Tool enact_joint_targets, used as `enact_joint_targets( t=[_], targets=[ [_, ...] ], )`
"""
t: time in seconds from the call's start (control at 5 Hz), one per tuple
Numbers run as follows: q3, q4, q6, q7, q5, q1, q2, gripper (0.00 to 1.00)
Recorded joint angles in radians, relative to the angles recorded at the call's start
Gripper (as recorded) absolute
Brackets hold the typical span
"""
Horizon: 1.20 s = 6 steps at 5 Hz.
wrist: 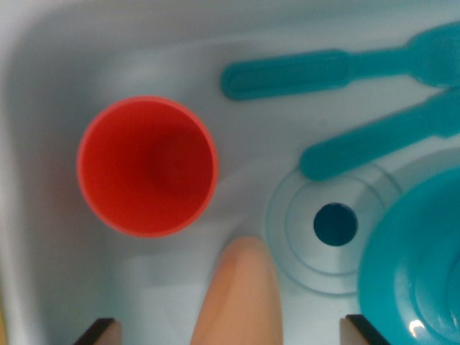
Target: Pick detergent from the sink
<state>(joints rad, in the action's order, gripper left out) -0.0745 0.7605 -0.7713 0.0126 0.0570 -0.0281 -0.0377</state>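
Observation:
I'll grab the peach-orange, round-tipped object by its body [237, 309] next, to pick it from the sink.
I look straight down into a pale blue sink [43, 86]. A peach-orange rounded object [241, 287], apparently the detergent bottle, rises from the bottom edge of the wrist view; its lower part is cut off. My gripper [228, 330] is open, with only its two dark fingertips [97, 332] showing at the bottom corners. The bottle stands between them with a clear gap on each side, touching neither.
A red cup [147, 167] stands upright to the bottle's upper left. Two teal utensil handles [287, 75] [366, 144] lie at the upper right. A teal plate [417, 266] fills the lower right, beside the drain hole [335, 223].

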Motion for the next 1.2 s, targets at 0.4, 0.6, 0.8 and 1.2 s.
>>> enact_joint_targets(
  t=[0.4, 0.6, 0.8, 1.2],
  targets=[
    [0.0, 0.0, 0.0, 0.0, 0.0, 0.0, 0.0, 1.0],
    [0.0, 0.0, 0.0, 0.0, 0.0, 0.0, 0.0, 1.0],
    [0.0, 0.0, 0.0, 0.0, 0.0, 0.0, 0.0, 1.0],
    [0.0, 0.004, -0.006, 0.0, -0.0003, 0.0, 0.002, 1.0]
  ],
)
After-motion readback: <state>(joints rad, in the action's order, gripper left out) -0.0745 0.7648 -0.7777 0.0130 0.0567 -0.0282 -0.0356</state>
